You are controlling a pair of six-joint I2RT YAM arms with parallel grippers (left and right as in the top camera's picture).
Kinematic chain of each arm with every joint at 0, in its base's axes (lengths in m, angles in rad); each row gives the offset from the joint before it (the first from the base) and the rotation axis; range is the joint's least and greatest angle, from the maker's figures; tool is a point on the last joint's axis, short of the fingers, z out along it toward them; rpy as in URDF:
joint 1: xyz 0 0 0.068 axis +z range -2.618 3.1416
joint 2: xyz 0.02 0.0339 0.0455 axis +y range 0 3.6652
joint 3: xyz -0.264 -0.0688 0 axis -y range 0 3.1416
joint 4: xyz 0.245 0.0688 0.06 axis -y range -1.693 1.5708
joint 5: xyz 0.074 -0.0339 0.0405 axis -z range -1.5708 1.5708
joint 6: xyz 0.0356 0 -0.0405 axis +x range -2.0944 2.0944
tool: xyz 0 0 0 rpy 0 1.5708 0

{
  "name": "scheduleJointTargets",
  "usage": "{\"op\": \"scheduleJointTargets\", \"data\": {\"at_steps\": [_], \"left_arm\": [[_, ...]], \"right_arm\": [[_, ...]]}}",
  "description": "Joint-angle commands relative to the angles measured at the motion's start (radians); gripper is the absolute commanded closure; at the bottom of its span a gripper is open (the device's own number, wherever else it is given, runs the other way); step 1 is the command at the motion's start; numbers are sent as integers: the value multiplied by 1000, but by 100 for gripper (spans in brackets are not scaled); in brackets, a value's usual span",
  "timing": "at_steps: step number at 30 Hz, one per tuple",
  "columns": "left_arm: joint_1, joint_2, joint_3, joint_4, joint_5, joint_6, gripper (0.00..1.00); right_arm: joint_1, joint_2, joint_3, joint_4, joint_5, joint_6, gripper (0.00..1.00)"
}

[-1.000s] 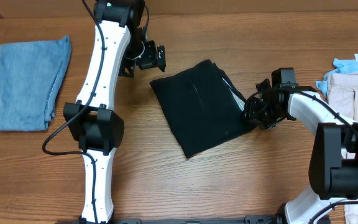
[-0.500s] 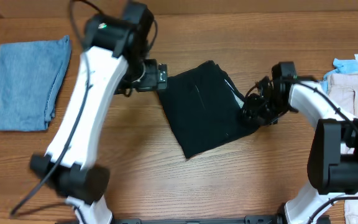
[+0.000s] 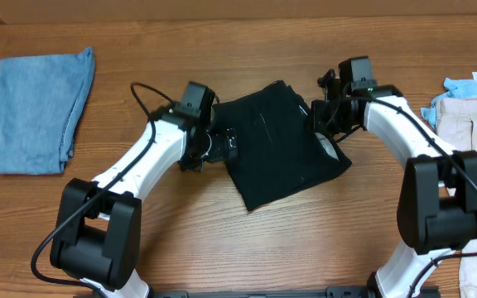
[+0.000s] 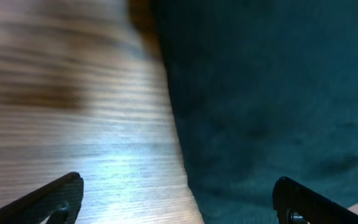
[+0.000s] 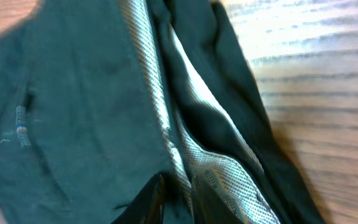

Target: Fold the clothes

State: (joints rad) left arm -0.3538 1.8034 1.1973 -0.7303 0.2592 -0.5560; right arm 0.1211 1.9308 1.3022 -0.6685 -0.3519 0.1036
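Observation:
I need my left gripper to grab the black shorts (image 3: 276,145) next by the edge facing the medium-blue piece, then bring them folded beside it.
The black shorts (image 3: 276,145) lie flat in the middle of the table, folded to a rough square. My left gripper (image 3: 226,147) is low at their left edge. In the left wrist view it (image 4: 179,205) is wide open, with the shorts' edge (image 4: 272,93) running between its fingers. My right gripper (image 3: 321,124) is at the shorts' right edge. In the right wrist view it (image 5: 179,202) is shut on a fold of the black fabric (image 5: 86,106) beside the exposed white mesh lining (image 5: 229,180).
A folded medium-blue piece (image 3: 40,112) lies at the far left. Beige (image 3: 470,124) and light-blue (image 3: 474,83) pieces are piled at the right edge. Bare wooden table (image 3: 247,248) lies in front of the shorts.
My left arm swung down and brought its open gripper to the shorts' left edge. My right gripper moved up along the right edge, and white lining now shows there.

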Motion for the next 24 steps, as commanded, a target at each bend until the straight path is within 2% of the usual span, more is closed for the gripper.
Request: {"op": "scheduleJointTargets", "data": {"at_steps": [1, 5, 9, 12, 17, 21, 24], "left_arm": [[-11, 3, -86, 94, 135, -68, 0], [-58, 3, -97, 145, 127, -81, 0], [-148, 3, -97, 179, -18, -183, 0], [-166, 3, -97, 178, -35, -215, 0], [-166, 3, -153, 200, -110, -355, 0], [-167, 3, -248, 429, -66, -365, 2], [-167, 3, -271, 533, 27, -365, 11]], "right_arm": [[2, 49, -88, 87, 14, 2, 83], [2, 82, -114, 121, 10, 2, 83], [2, 82, -114, 117, -9, 2, 83], [3, 82, -114, 115, -9, 2, 83], [2, 82, -114, 111, -9, 2, 83], [2, 82, -114, 111, -46, 1, 83], [2, 82, -114, 111, -46, 1, 83]]}}
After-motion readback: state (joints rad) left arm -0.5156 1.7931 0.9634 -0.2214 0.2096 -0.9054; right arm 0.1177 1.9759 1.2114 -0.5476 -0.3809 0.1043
